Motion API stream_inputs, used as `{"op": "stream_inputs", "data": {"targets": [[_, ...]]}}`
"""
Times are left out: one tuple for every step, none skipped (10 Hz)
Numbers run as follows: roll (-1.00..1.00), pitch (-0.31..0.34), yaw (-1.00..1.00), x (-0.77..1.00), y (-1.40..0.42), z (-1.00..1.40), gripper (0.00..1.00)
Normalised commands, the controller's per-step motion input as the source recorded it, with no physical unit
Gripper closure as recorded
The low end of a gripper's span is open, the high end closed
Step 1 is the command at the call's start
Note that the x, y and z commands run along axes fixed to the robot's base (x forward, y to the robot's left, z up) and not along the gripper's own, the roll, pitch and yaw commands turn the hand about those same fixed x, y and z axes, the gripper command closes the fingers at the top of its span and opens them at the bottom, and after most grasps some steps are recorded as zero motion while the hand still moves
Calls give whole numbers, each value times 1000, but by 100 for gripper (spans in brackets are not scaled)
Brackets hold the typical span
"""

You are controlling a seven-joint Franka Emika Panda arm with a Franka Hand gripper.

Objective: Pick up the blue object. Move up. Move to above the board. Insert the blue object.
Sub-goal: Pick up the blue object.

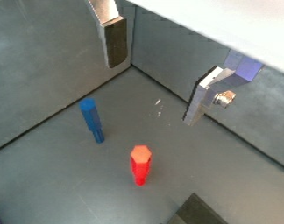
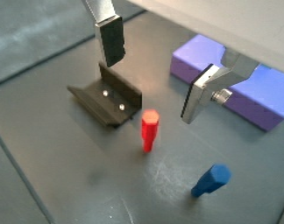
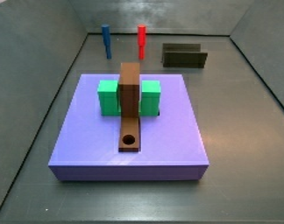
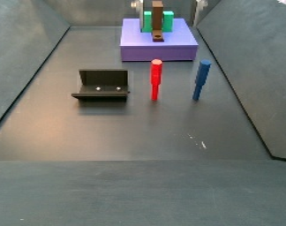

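The gripper grabs the blue object by its thicker upper end [image 3: 106, 31] next to keep it from tipping, since it stands on its thin lower end.
The blue object [image 3: 107, 40] is a thin upright peg standing on the grey floor beside a red peg [image 3: 142, 39]. It shows in both wrist views [image 1: 93, 121] [image 2: 211, 180] and in a side view [image 4: 202, 79]. The board [image 3: 131, 107] is a narrow brown plank with a round hole [image 3: 129, 140] near one end, lying between green blocks [image 3: 110, 96] on a purple slab [image 3: 168, 149]. My gripper [image 1: 154, 93] [image 2: 152, 91] hangs open and empty well above the floor, apart from both pegs. It does not clearly show in the side views.
The red peg [image 2: 149, 129] [image 4: 156, 79] stands close to the blue one. The fixture [image 2: 107, 98] [image 4: 103, 85] [image 3: 184, 55] stands on the floor beyond the red peg. The purple slab [image 2: 232, 79] [image 4: 169, 48] carries the board. Grey walls enclose the floor.
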Motion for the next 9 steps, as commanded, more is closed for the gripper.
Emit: {"op": "stream_inputs", "data": {"targets": [[0, 0, 0, -54, 0, 0, 0], [0, -63, 0, -383, -97, 0, 0], [0, -97, 0, -540, -223, -17, 0], [0, -127, 9, -640, -234, -117, 0], [0, -137, 11, -686, -234, -189, 0], [-20, -169, 0, -629, -223, -186, 0], [-10, -119, 0, -469, -146, -303, 0], [0, -67, 0, -417, -63, -343, 0], [9, -11, 0, -317, 0, -351, 0]]}}
